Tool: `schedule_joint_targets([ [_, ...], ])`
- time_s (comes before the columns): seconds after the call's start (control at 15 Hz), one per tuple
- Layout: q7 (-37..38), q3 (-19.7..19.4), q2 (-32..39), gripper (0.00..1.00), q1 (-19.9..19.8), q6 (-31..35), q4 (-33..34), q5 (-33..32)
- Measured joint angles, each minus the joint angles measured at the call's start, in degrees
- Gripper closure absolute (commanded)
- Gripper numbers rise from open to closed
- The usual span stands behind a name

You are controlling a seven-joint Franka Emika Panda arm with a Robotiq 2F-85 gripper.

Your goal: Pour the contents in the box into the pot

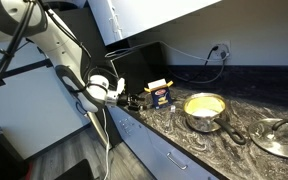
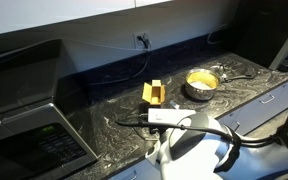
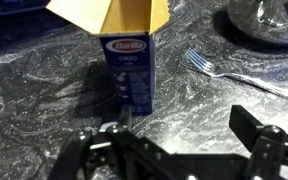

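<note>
My gripper should pour from the box into the pot (image 1: 204, 108) later, so next it should grab the lower body of the box across its narrow labeled side. The box's open flaps then stay free for this.
The box (image 3: 129, 68) is a small dark blue carton with open yellow flaps, standing upright on the dark marbled counter. It also shows in both exterior views (image 1: 160, 93) (image 2: 154, 95). The pot (image 1: 204, 108) is a shiny steel saucepan with a yellowish inside and a long dark handle, to the side of the box; it also shows in an exterior view (image 2: 201, 82). My gripper (image 3: 179, 130) is open and empty, low over the counter, a short way in front of the box and slightly to its right. In an exterior view the gripper (image 1: 134, 101) sits beside the box.
A fork (image 3: 234, 72) lies on the counter right of the box. A glass lid with metal rim (image 1: 280, 137) lies beyond the pot. A big black microwave (image 1: 136, 65) stands behind the box. A microwave (image 2: 29, 140) is at one end of the counter.
</note>
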Motion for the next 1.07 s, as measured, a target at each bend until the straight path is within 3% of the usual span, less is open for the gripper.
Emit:
schedule_joint_targets([
  [0.47, -0.83, -0.72, 5.76, 0.0, -0.16, 0.13, 5.6, -1.78],
  [1.07, -8.56, -1.62, 10.54, 0.0, -0.75, 2.3, 12.63, -2.41],
])
